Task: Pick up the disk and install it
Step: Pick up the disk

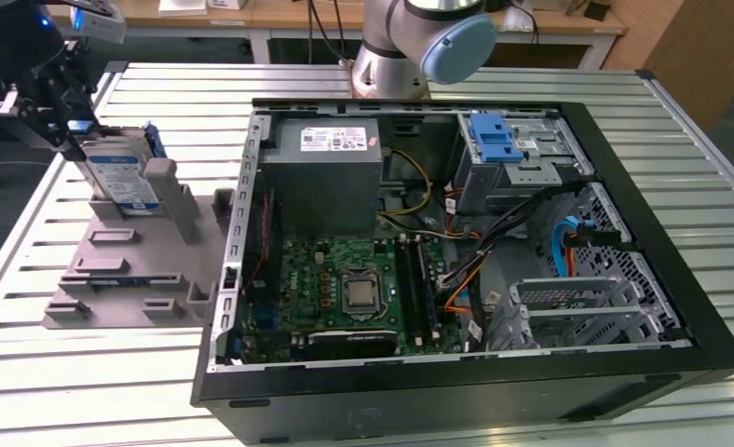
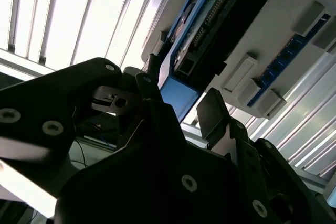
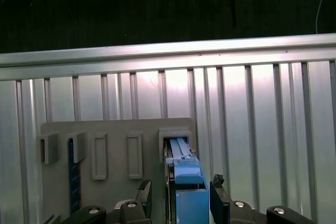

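Note:
Next, my gripper grabs the disk by its upper edge [image 1: 118,135] to install the disk in the computer case.
The disk [image 1: 118,174] stands on edge in a slot of the grey holder [image 1: 131,270] on the exterior view's left, its blue-and-white label showing. My gripper [image 1: 75,130] hangs at the disk's upper end, with one finger on each side. In the first wrist view the disk's blue rail [image 3: 184,179] runs between the two fingertips [image 3: 146,190], and a narrow gap shows on one side. In the second wrist view the gripper [image 2: 181,95] is open around the disk's blue edge [image 2: 181,100]. The disk still sits in its slot.
An open black computer case [image 1: 665,307] lies on the slatted metal table [image 1: 715,186], with a grey power supply box [image 1: 323,177] and a silver cage with a blue latch [image 1: 497,140] inside. The arm's base [image 1: 392,56] stands behind the case.

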`<action>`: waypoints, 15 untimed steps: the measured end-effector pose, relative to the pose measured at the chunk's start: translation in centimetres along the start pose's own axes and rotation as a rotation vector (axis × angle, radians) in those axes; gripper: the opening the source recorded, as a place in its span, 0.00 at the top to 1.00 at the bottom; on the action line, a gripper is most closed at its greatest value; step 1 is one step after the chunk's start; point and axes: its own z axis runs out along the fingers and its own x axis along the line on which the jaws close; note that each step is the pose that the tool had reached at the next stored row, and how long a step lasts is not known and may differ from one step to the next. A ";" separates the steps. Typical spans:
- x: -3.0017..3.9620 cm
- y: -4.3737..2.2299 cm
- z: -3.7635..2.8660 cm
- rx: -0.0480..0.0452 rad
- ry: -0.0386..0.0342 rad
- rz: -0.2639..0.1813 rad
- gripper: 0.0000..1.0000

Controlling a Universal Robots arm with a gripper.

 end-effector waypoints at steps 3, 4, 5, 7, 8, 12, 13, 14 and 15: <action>0.00 0.00 0.02 -0.0006 0.0001 0.000 0.44; 0.00 0.00 0.03 -0.0004 0.0000 0.000 0.44; 0.00 0.00 0.03 -0.0004 0.0000 0.000 0.44; -0.05 0.01 0.06 0.0001 -0.0002 0.000 0.44; -0.10 0.01 0.07 -0.0001 -0.0002 0.000 0.44; -0.17 0.01 0.22 -0.0005 -0.0003 0.000 0.44; -0.18 0.02 0.31 -0.0006 -0.0005 0.000 0.44; -0.18 0.02 0.42 -0.0006 -0.0009 0.000 0.44; -0.18 0.02 0.53 -0.0007 -0.0012 0.000 0.44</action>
